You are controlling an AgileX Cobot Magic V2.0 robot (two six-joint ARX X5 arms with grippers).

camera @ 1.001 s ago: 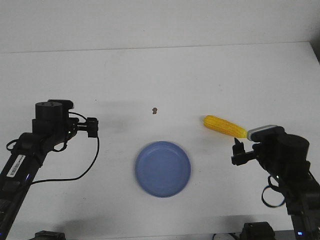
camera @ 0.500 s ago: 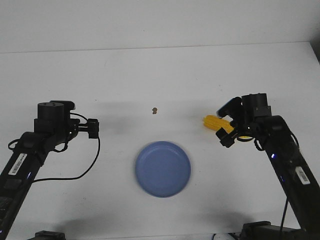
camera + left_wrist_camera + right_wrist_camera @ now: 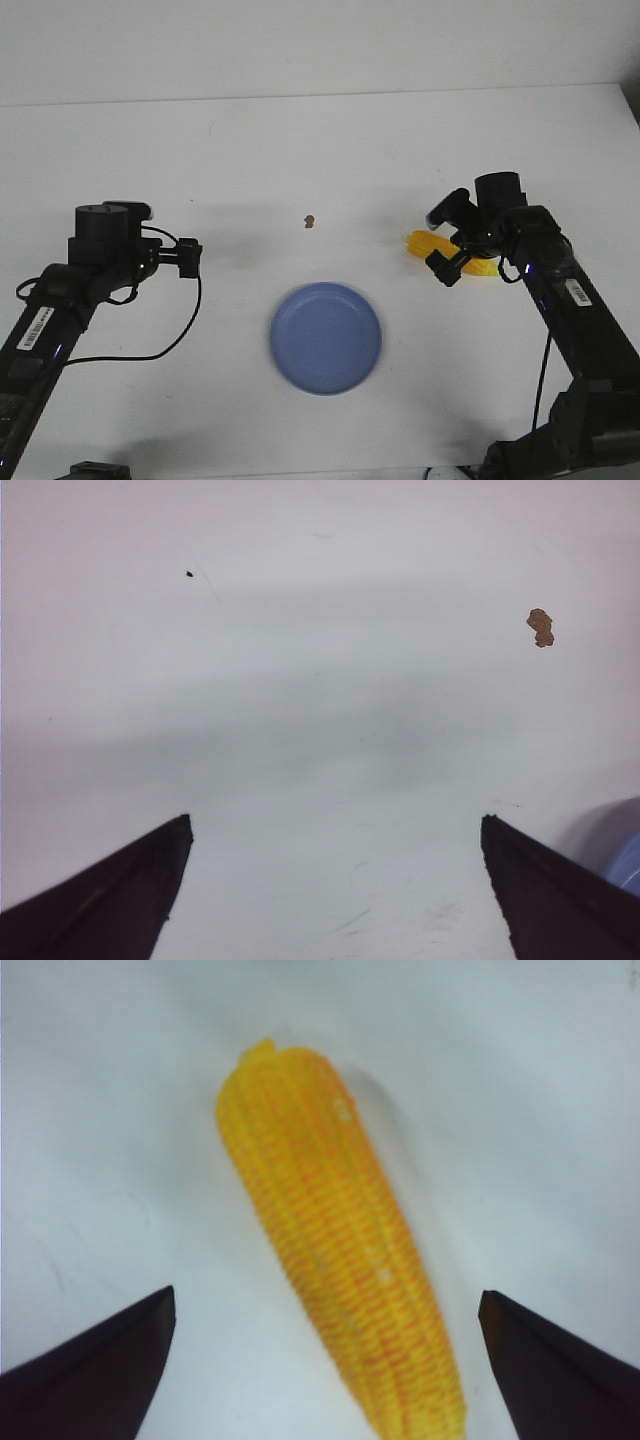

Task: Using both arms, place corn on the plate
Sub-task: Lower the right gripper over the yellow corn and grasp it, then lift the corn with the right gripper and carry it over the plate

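My right gripper isn't ready to close on the corn yet and should lower first. White table shows between the gripper's fingers and the corn's sides, so it would miss the corn if it closed now.
The yellow corn (image 3: 418,243) lies on the white table, right of the blue plate (image 3: 326,337). My right gripper (image 3: 447,243) is open and hangs over the corn's middle, one finger on each side, apart from it. In the right wrist view the corn (image 3: 330,1250) runs lengthwise between the two black fingertips, with the gripper (image 3: 326,1293) wide open around it. My left gripper (image 3: 188,257) is open and empty over bare table, left of the plate. In the left wrist view the gripper (image 3: 335,822) is open and a sliver of the plate (image 3: 628,865) shows.
A tiny brown speck (image 3: 311,220) lies on the table behind the plate, also in the left wrist view (image 3: 540,627). A black cable (image 3: 170,340) loops from the left arm down onto the table. The table's back edge meets a white wall.
My right arm has swung forward and inward from the front right, bringing its open gripper over the corn. The left arm has barely moved. The corn and the plate have stayed put.
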